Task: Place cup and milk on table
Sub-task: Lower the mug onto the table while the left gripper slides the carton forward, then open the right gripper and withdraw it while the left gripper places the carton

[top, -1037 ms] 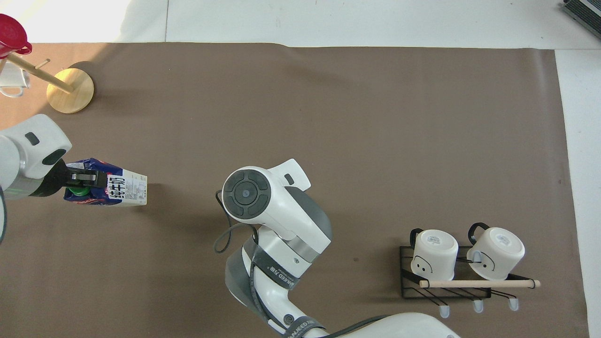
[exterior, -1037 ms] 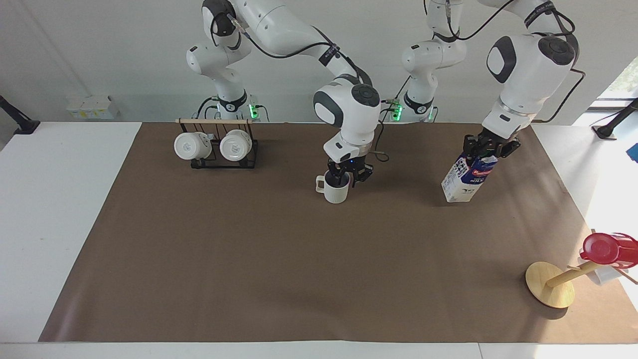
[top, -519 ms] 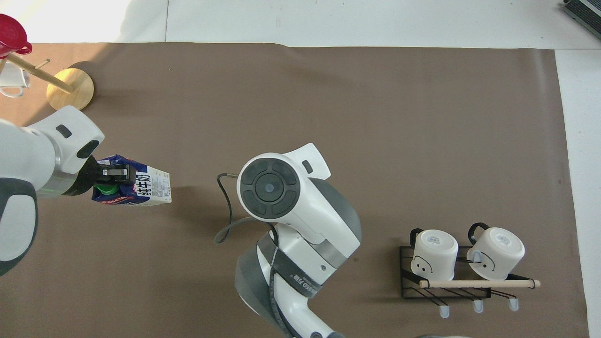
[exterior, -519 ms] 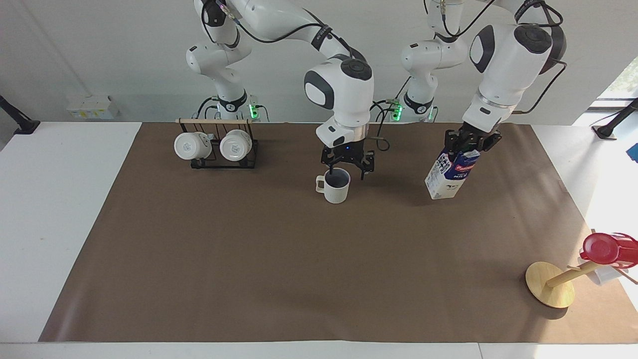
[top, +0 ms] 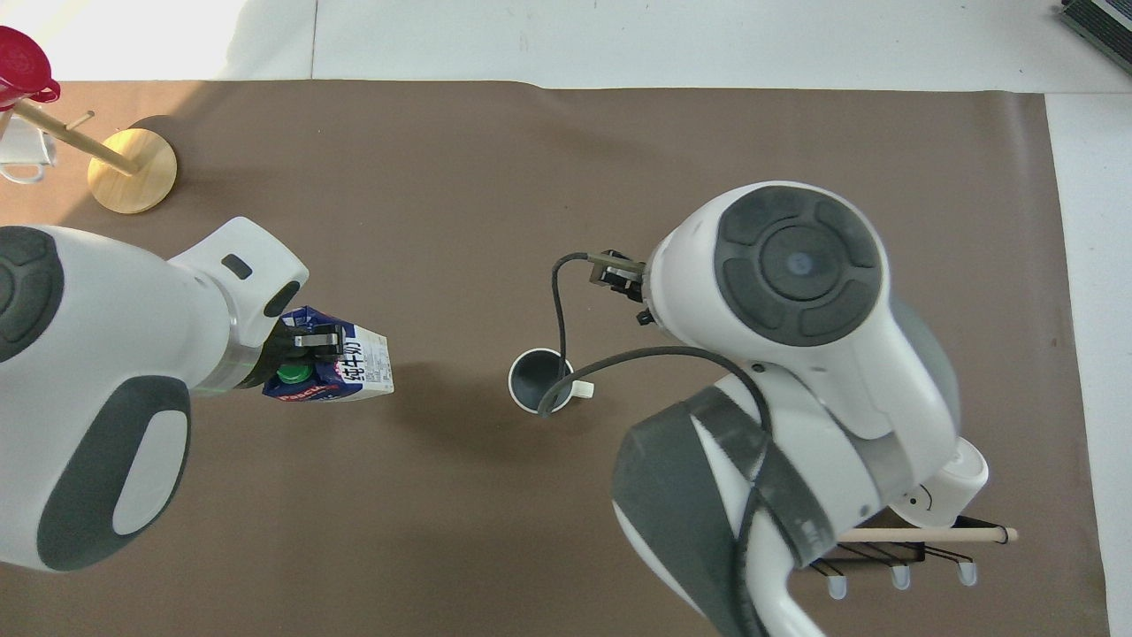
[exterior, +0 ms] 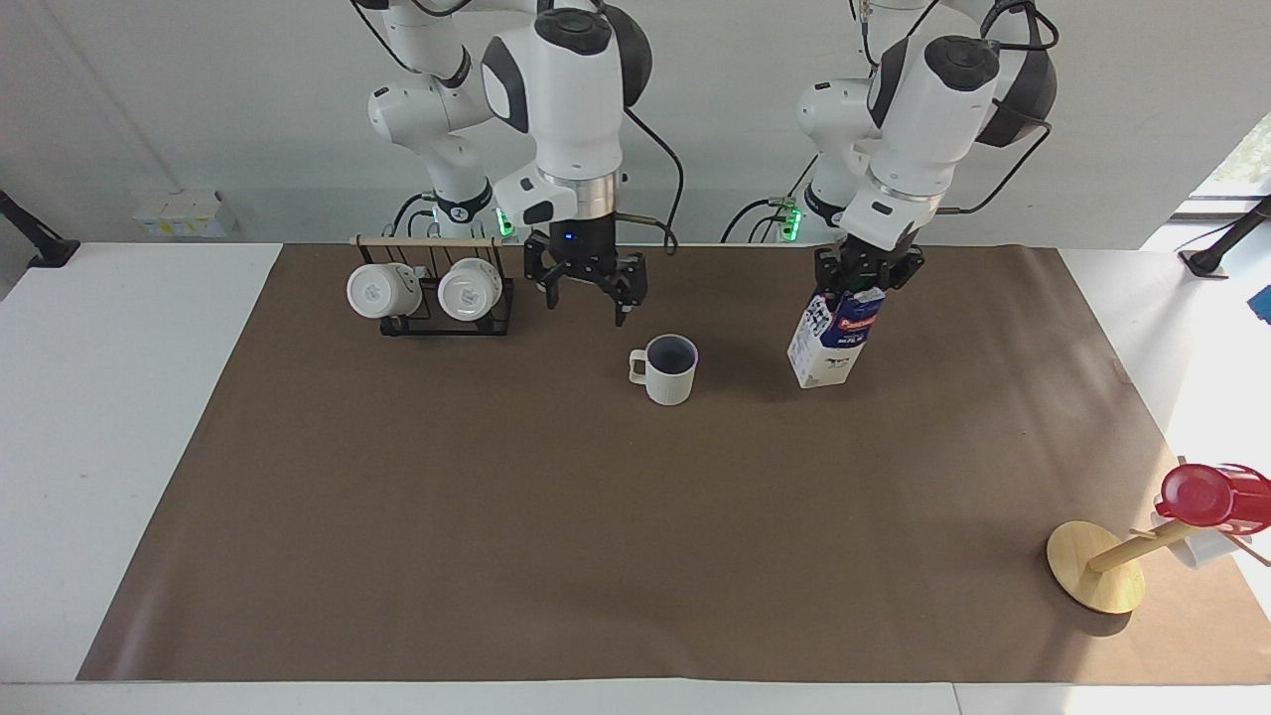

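I need to lower the milk with my left gripper before I open it, because in the overhead view the milk's lower edge (top: 390, 366) is still above the brown sheet (top: 440, 387) beside the milk's shadow.
The cup (exterior: 667, 369) stands upright on the table's brown sheet (exterior: 596, 546), free of any gripper; it also shows in the overhead view (top: 538, 392). My right gripper (exterior: 586, 301) is open and empty, raised over the sheet between the cup and the mug rack. My left gripper (exterior: 862, 276) is shut on the top of the milk (exterior: 834, 340), which hangs slightly tilted just over the sheet beside the cup, toward the left arm's end. I cannot tell whether its base touches. The milk (top: 345, 373) and its green cap show in the overhead view.
A black rack (exterior: 432, 296) with two white mugs stands near the right arm's base. A wooden stand (exterior: 1095, 568) carrying a red cup (exterior: 1204, 495) sits at the left arm's end, farther from the robots. White tabletop (exterior: 119, 447) borders the sheet.
My right gripper let go of the cup, opened, rose and drew back toward the rack. My left arm carried the milk sideways toward the cup.
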Robot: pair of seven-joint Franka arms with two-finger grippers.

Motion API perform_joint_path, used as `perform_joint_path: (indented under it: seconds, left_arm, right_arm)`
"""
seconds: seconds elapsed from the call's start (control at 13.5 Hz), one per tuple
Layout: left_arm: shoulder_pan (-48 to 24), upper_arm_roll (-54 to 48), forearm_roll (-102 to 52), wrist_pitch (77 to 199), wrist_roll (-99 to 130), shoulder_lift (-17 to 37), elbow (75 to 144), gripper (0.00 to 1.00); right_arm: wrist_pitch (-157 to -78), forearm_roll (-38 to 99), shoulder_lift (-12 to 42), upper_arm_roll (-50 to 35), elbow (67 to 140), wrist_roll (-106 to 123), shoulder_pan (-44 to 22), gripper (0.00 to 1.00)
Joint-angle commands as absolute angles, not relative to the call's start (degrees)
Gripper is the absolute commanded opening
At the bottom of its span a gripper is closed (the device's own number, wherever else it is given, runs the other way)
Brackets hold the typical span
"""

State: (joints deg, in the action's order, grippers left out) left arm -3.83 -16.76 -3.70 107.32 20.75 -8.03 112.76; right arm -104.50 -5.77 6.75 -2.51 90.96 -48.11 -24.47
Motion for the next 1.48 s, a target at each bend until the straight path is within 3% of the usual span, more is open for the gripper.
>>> perform_joint_path:
  seconds: [0.0, 0.3, 0.89, 1.41]
  left_arm:
    - [-7.6, -15.9, -4.1, 107.7, 23.6, -7.6, 112.2, 0.50]
    - [-11.0, -15.9, -4.1, 111.4, 26.0, -6.9, 115.4, 0.50]
    - [-12.6, -15.8, -4.0, 117.3, 27.8, -4.7, 119.5, 0.48]
    - [-12.6, -15.8, -3.5, 119.6, 28.7, -3.6, 120.8, 0.48]
  right_arm:
    - [-99.9, -4.9, 1.8, -3.2, 92.6, -39.8, -18.7, 1.00]
    - [-92.6, -4.2, -2.0, -3.1, 92.6, -27.5, -10.4, 1.00]
    - [-87.7, -1.3, -2.2, -2.3, 89.7, -10.7, -0.4, 1.00]
    - [-84.4, -1.0, -1.4, -1.8, 87.0, -8.6, 0.4, 1.00]
